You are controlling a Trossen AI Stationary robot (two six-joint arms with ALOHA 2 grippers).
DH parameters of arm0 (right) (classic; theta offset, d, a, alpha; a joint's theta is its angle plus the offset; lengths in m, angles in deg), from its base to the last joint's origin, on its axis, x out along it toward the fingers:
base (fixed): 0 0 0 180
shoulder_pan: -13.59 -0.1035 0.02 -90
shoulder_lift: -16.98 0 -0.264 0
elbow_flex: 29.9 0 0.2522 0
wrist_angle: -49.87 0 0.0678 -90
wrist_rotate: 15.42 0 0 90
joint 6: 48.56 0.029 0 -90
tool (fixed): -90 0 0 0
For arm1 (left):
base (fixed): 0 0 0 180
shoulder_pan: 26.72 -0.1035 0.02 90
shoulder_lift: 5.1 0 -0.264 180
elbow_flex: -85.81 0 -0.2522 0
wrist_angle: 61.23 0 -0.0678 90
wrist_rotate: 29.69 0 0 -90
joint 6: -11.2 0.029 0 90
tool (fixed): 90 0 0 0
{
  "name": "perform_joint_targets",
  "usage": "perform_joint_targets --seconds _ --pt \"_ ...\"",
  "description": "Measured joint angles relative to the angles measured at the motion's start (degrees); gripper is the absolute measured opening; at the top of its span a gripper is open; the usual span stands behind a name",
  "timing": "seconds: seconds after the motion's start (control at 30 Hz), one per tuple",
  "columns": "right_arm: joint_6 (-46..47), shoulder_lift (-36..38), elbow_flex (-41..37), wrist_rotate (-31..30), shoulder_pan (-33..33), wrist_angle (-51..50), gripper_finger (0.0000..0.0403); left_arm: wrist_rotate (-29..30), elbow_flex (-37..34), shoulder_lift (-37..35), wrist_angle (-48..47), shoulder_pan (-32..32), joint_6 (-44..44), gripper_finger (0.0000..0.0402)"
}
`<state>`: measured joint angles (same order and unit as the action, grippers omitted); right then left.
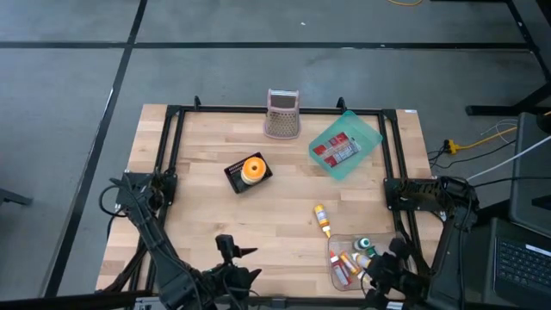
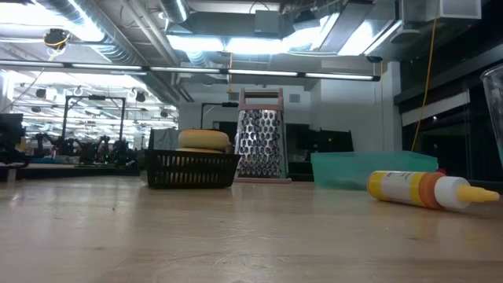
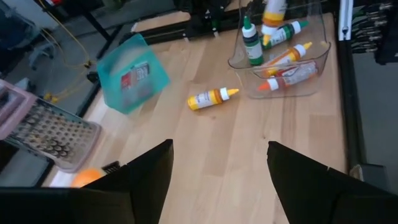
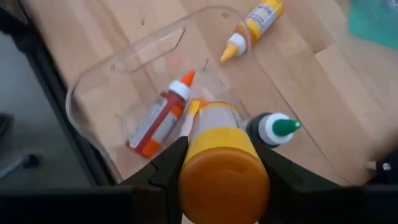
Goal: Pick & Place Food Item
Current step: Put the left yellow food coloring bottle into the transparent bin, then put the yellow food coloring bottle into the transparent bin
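Observation:
The yellow bottle's lower end sits inside the clear bin among the bottles and the bottle would stay there, so my right gripper opens next.
My right gripper (image 4: 224, 163) hangs over the clear bin (image 1: 337, 269) at the table's near right corner, shut on a yellow bottle with an orange end (image 4: 222, 177). In the bin (image 4: 93, 87) lie a red-orange bottle (image 4: 158, 115) and a green-capped one (image 4: 273, 127). Another yellow bottle (image 1: 322, 220) lies on its side on the table, just beyond the bin. The open left gripper (image 3: 217, 165) hovers near the table's near edge (image 1: 234, 251), touching nothing. My right gripper pinches the yellow bottle between its two fingers, on the body just under the orange end (image 4: 219, 140). The fingers (image 4: 166, 167) come from above, pointing down. The bottle is held upside down, its tip pointing down into the clear bin. Whether it rests on the bin's floor, I cannot tell.
A black basket with an orange round item (image 1: 249, 171) sits mid-table. A metal grater (image 1: 282, 114) stands at the far edge. A teal container holding a red packet (image 1: 344, 145) lies far right. Bare wood stretches between the basket and the near edge.

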<state>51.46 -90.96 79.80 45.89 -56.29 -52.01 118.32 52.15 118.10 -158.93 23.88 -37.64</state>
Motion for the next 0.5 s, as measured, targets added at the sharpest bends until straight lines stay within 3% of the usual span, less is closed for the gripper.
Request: perform_joint_targets --seconds 0.13,0.5 --pt "3.3 0.0 -0.3 -0.9 -1.0 0.5 0.0144 -2.2 0.0 0.8 2.2 -1.0 0.5 0.0253" --pt "8.4 -0.1 -5.8 -4.8 -1.5 6.2 0.023 -6.2 0.0 7.7 4.3 -7.2 5.8 0.0253"
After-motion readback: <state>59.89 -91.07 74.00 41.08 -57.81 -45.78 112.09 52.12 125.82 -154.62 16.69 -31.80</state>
